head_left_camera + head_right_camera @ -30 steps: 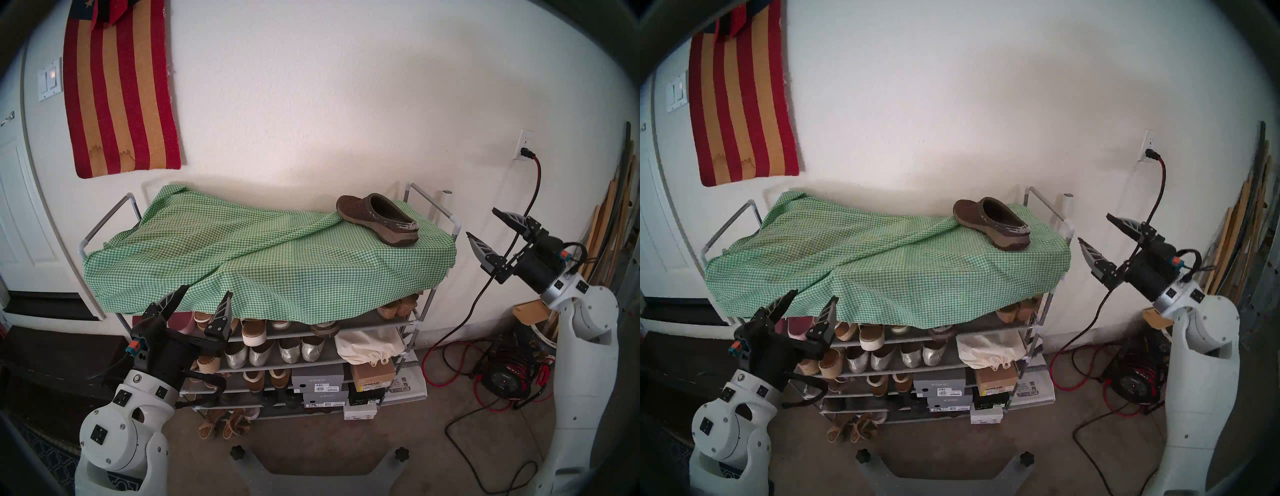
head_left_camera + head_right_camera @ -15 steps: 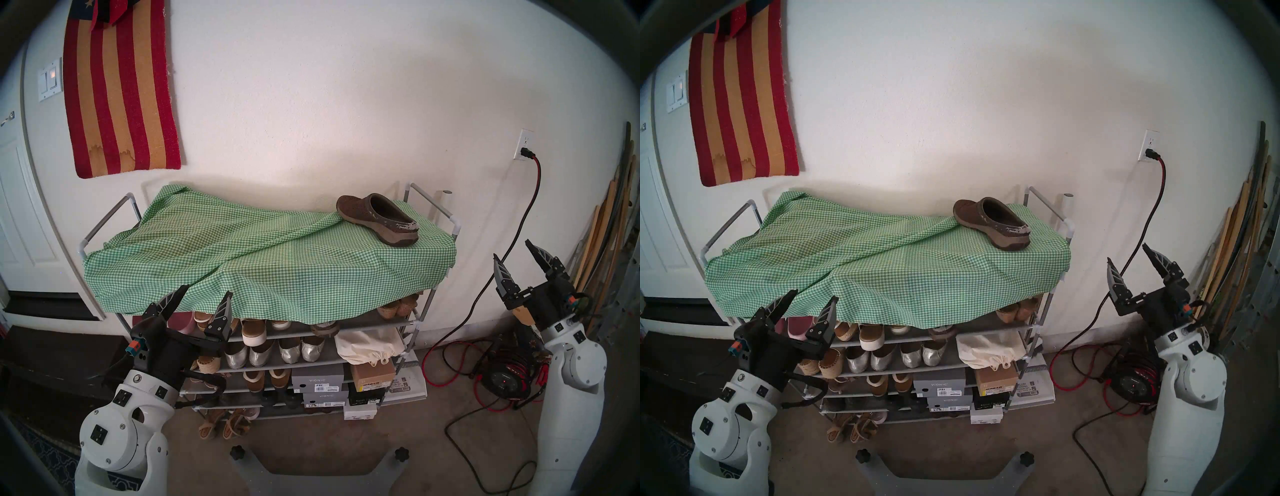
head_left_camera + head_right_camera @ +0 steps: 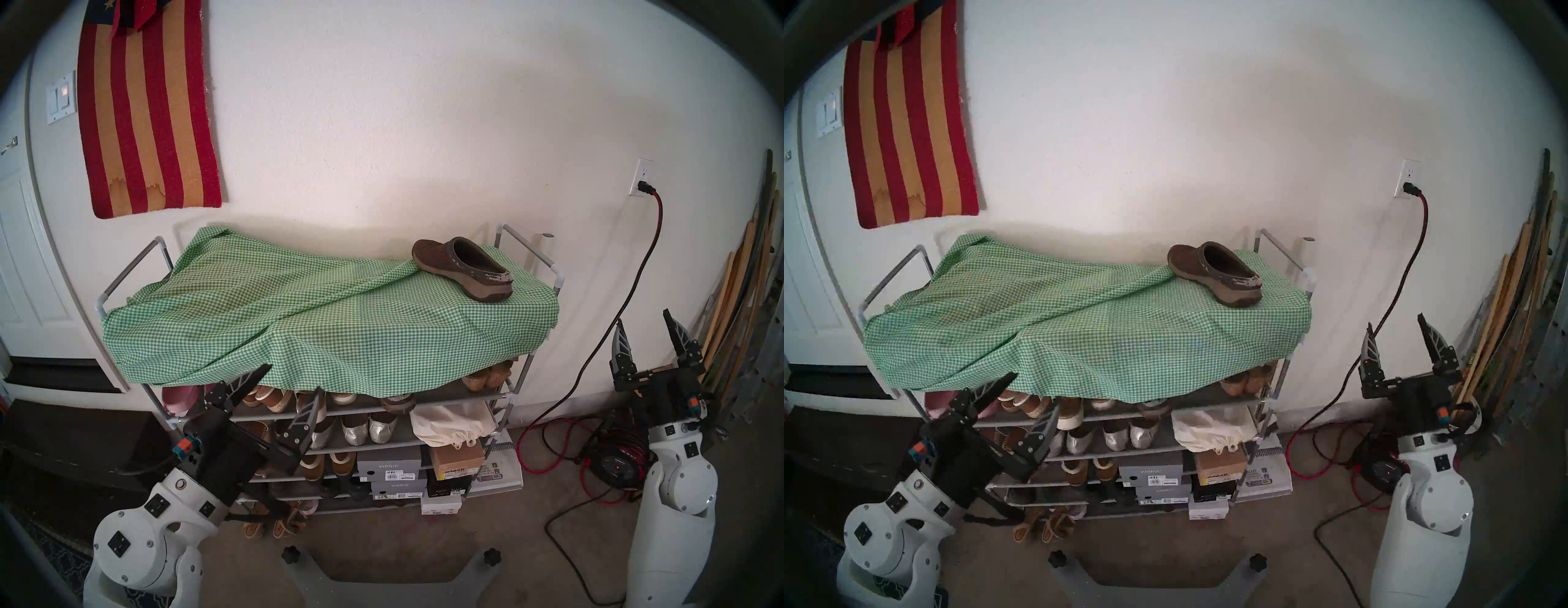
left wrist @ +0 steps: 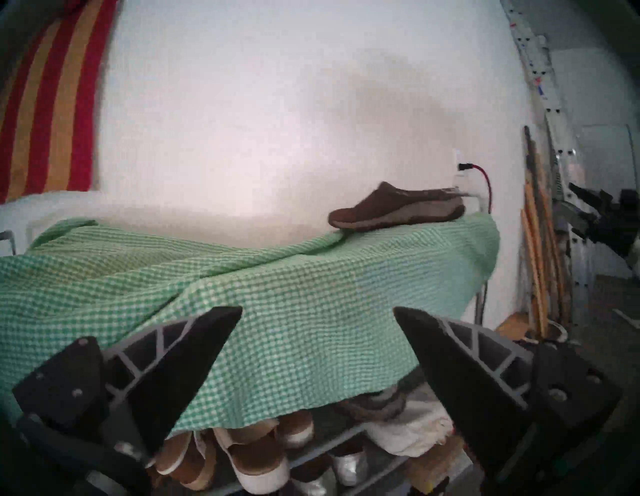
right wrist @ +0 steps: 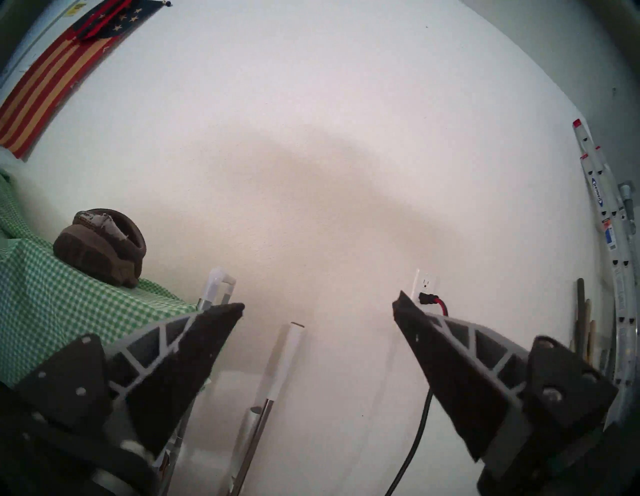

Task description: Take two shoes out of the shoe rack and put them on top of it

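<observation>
The left gripper should grab the second clog by its heel (image 3: 399, 403) next, as only that end of the clog shows under the cloth's hem (image 3: 397, 391).
One dark brown clog (image 3: 462, 269) (image 3: 1214, 271) (image 4: 394, 211) (image 5: 100, 249) stands on the green-white gingham cloth (image 3: 297, 314) on top of the shoe rack (image 3: 507, 395), at its right end. Another dark shoe with a grey-tan sole (image 3: 396, 403) peeks out under the cloth's hem on the upper shelf. My left gripper (image 3: 293, 378) (image 3: 1037, 390) (image 4: 317, 308) is open and empty, in front of the rack's left part at the hem. My right gripper (image 3: 643, 329) (image 3: 1395, 320) (image 5: 321, 299) is open and empty, fingers up, to the right of the rack.
Lower shelves hold silver flats (image 3: 314, 437), tan wedges, shoe boxes (image 3: 390, 465) and a white cloth bag (image 3: 449, 424). A red-black cord (image 3: 594, 356) runs from the wall socket to a reel (image 3: 617, 467) on the floor. Wooden slats (image 3: 738, 297) lean at far right.
My right arm has dropped and drawn back from the rack's right end, its fingers turning upward. My left gripper has moved right and slightly down along the cloth's hem. The clog stayed put.
</observation>
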Robot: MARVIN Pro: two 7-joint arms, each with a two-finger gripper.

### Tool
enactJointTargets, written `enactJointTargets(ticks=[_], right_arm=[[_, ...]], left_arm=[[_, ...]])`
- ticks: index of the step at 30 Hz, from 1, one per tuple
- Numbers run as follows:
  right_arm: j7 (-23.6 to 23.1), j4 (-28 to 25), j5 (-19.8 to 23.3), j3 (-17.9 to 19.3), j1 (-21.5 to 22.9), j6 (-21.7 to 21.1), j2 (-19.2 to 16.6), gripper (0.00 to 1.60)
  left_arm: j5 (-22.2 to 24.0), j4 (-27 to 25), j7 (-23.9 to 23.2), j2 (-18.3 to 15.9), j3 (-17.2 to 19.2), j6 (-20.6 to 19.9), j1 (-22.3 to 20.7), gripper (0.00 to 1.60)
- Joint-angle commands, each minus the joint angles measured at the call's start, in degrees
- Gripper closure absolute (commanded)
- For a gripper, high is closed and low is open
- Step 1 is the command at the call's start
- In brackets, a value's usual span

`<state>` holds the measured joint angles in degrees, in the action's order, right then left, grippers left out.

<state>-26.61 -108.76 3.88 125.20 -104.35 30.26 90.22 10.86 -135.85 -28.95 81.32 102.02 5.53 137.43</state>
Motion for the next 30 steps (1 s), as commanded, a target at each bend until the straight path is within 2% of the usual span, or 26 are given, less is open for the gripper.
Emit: enactJointTargets(ticks=[1, 5, 9, 11, 12, 13, 14, 21, 30], right_arm=[[2.9, -0.4, -2.8, -0.5, 0.1, 2.5, 3.4, 0.0], [3.5, -0.3, -3.6, -0.5, 0.2, 2.9, 3.7, 0.0], [4.3, -0.3, -4.5, -0.5, 0.3, 3.3, 4.1, 0.0], [4.5, -0.3, -4.7, -0.6, 0.4, 3.4, 4.2, 0.0], [4.6, -0.3, -4.9, -0.6, 0.4, 3.5, 4.3, 0.0], [4.7, -0.3, -5.0, -0.6, 0.4, 3.5, 4.3, 0.0], [4.8, -0.3, -5.2, -0.6, 0.4, 3.6, 4.4, 0.0], [5.3, -0.3, -5.8, -0.6, 0.6, 3.8, 4.6, 0.0], [5.6, -0.3, -6.3, -0.5, 0.7, 3.9, 4.8, 0.0]], left_arm=[[-2.5, 3.7, -5.0, -3.9, 0.1, 5.1, 3.1, 0.0], [-5.2, 8.1, -7.6, -5.5, -1.0, 9.3, 2.0, 0.0], [-8.4, 13.4, -9.1, -6.5, -3.0, 14.0, -0.8, 0.0], [-10.5, 14.2, -8.9, -6.4, -4.1, 14.4, -1.8, 0.0], [-11.1, 16.7, -9.1, -6.4, -4.9, 16.8, -3.4, 0.0], [-12.4, 16.8, -8.9, -6.3, -5.5, 16.8, -3.8, 0.0], [-13.3, 18.4, -8.9, -6.3, -6.3, 18.7, -5.0, 0.0], [-20.1, 23.3, -5.6, -3.6, -10.2, 25.1, -10.4, 0.0], [-27.2, 27.9, -3.8, -2.1, -14.4, 28.7, -16.1, 0.0]])
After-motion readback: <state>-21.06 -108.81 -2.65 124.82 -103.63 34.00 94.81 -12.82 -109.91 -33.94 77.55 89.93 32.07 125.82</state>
